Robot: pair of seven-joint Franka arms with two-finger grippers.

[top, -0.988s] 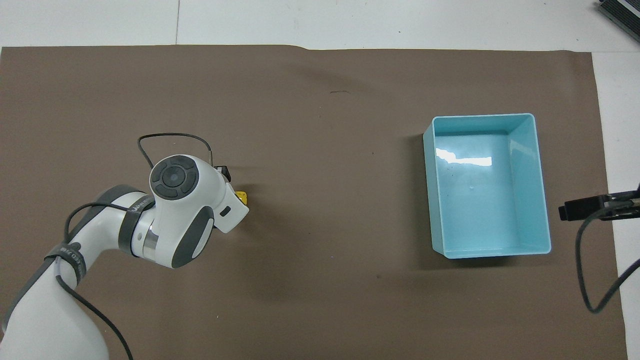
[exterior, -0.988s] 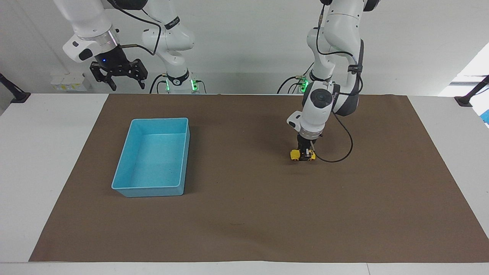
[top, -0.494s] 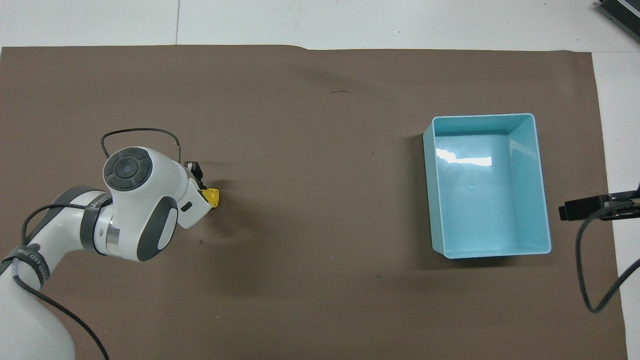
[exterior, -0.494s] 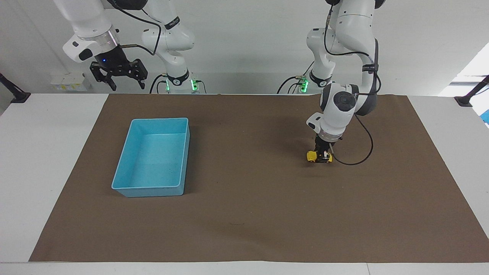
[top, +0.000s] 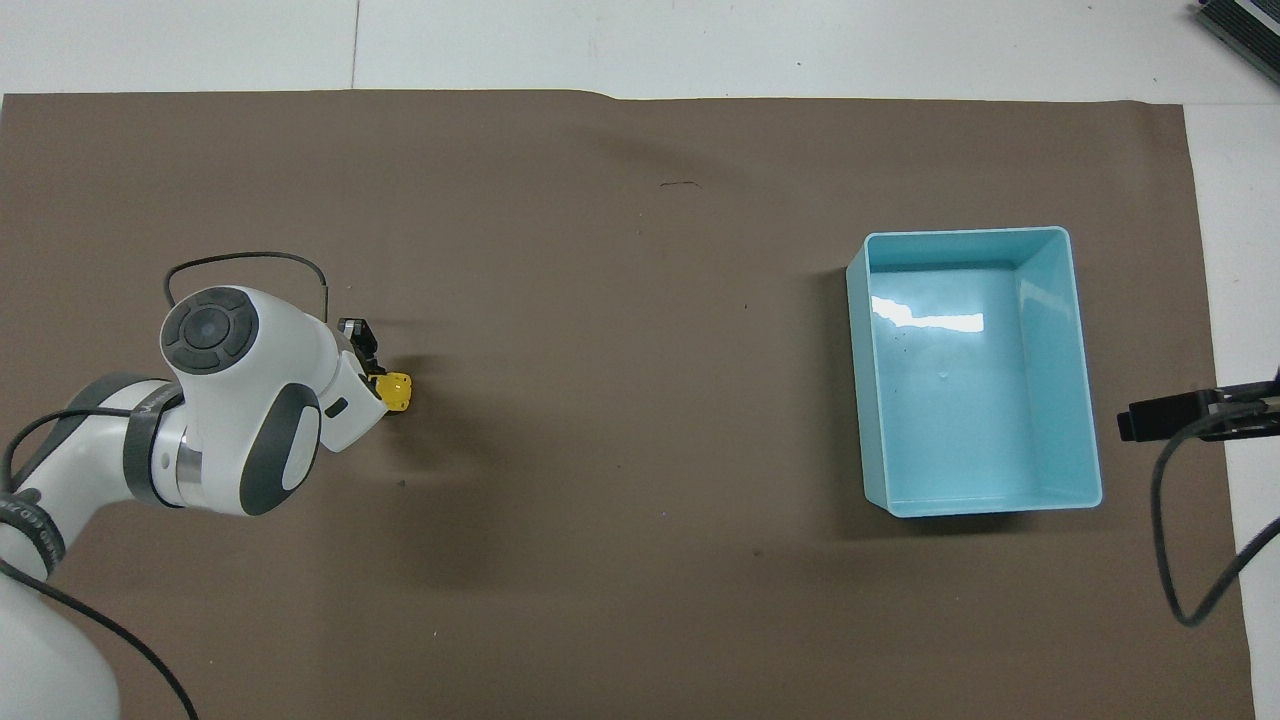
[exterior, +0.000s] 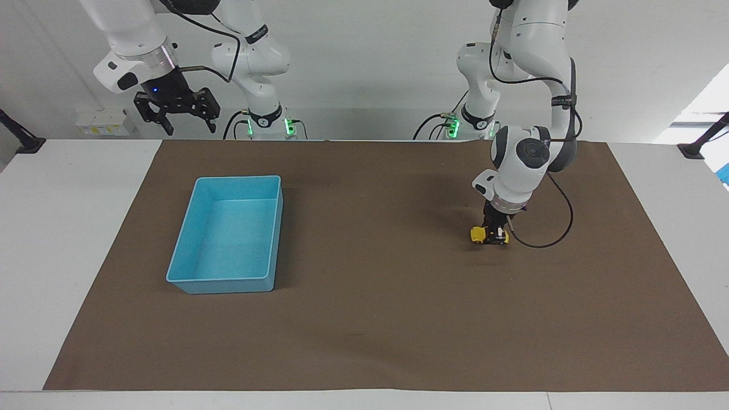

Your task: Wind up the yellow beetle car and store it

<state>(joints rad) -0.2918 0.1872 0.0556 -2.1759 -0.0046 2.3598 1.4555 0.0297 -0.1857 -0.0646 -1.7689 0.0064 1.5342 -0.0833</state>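
Observation:
I need to release the beetle car from my left gripper. The car's yellow nose is low on the brown mat, so the car would roll off toward the blue bin.
The yellow beetle car sits on the brown mat toward the left arm's end of the table; its yellow nose also shows in the overhead view. My left gripper points straight down and is shut on the car, wheels at the mat. The arm's wrist hides most of the car from above. The light-blue tray stands empty toward the right arm's end; it also shows in the overhead view. My right gripper is open and waits high, off the mat's corner nearest the robots.
A brown mat covers most of the white table. The left arm's black cable loops down beside the car. A black clamp stand is at the table's edge on the left arm's end.
My left gripper has dragged the car along the mat toward the left arm's end of the table, away from the tray. The right arm has not moved.

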